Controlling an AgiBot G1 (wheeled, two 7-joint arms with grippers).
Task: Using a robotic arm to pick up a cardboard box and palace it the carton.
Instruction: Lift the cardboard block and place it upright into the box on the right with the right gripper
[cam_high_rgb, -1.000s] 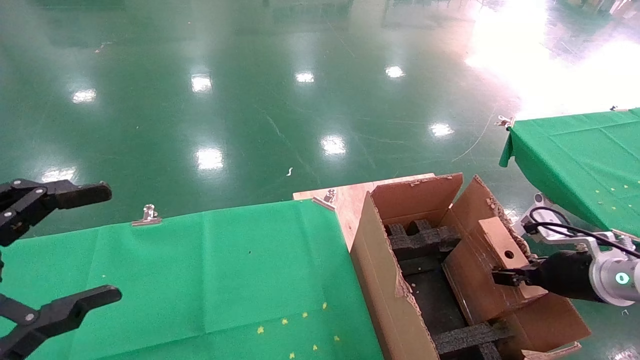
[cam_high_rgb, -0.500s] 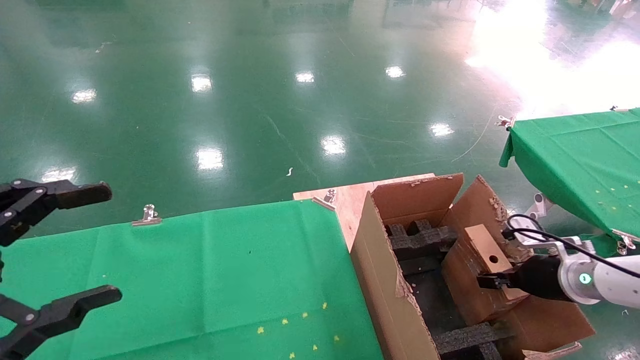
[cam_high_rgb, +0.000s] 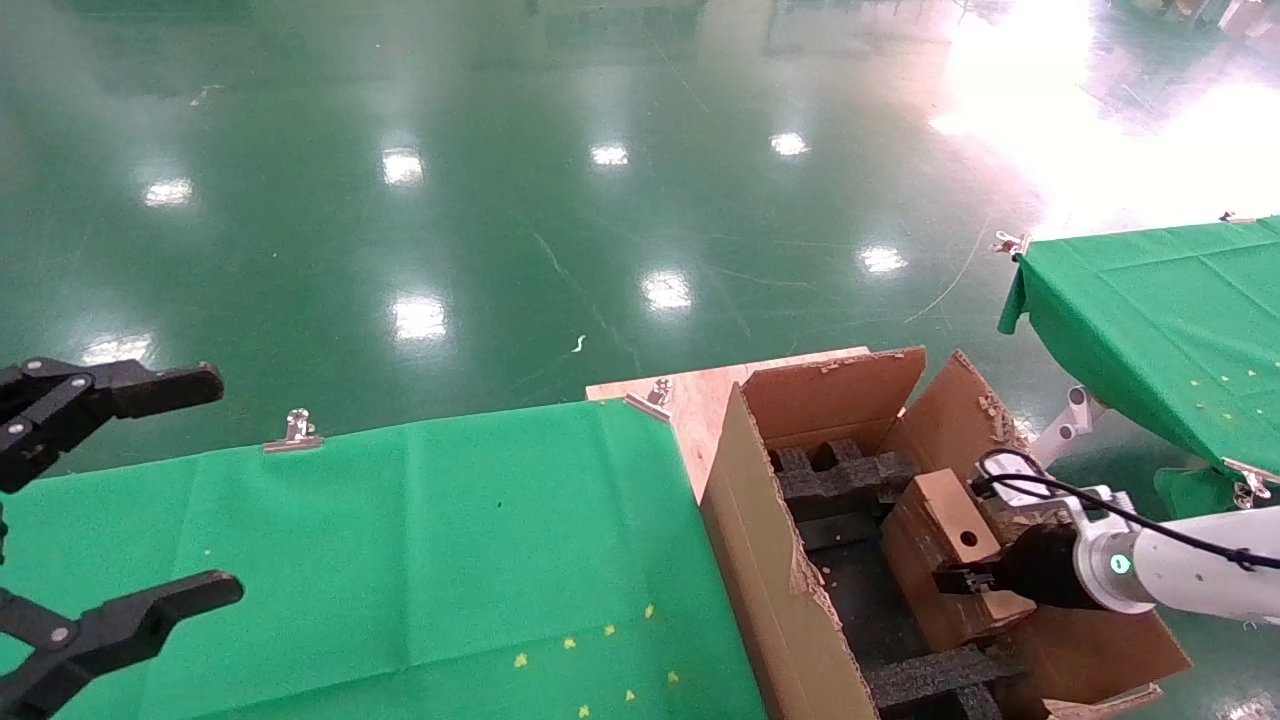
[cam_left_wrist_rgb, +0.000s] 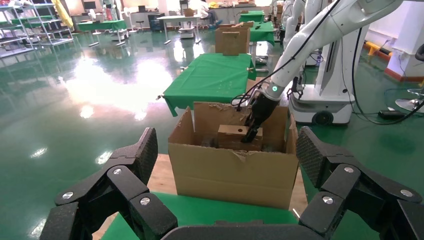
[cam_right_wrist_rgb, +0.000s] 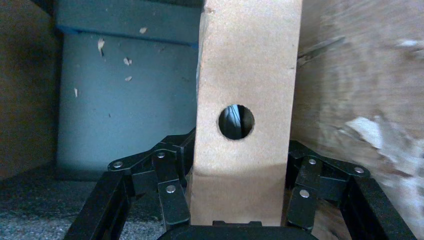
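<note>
I should release the box from my right gripper now. The small brown box reaches down beside the dark carton bottom, so it would rest in there.
My right gripper, on the white robotic arm with the teal ring, is shut on the small brown cardboard box. It holds the box on edge inside the large carton, by the right wall, hole face up. In the right wrist view the box stands between the black fingers, above the carton's dark bottom. The left wrist view shows the carton, the box and the arm. My left gripper hangs open and empty over the left of the green table.
A green-clothed table with a metal clip lies left of the carton. Black foam inserts sit in the carton. A second green table stands at the right. The shiny green floor lies beyond.
My right arm has moved left and down, lowering the cardboard box deeper into the carton. The left gripper has not moved.
</note>
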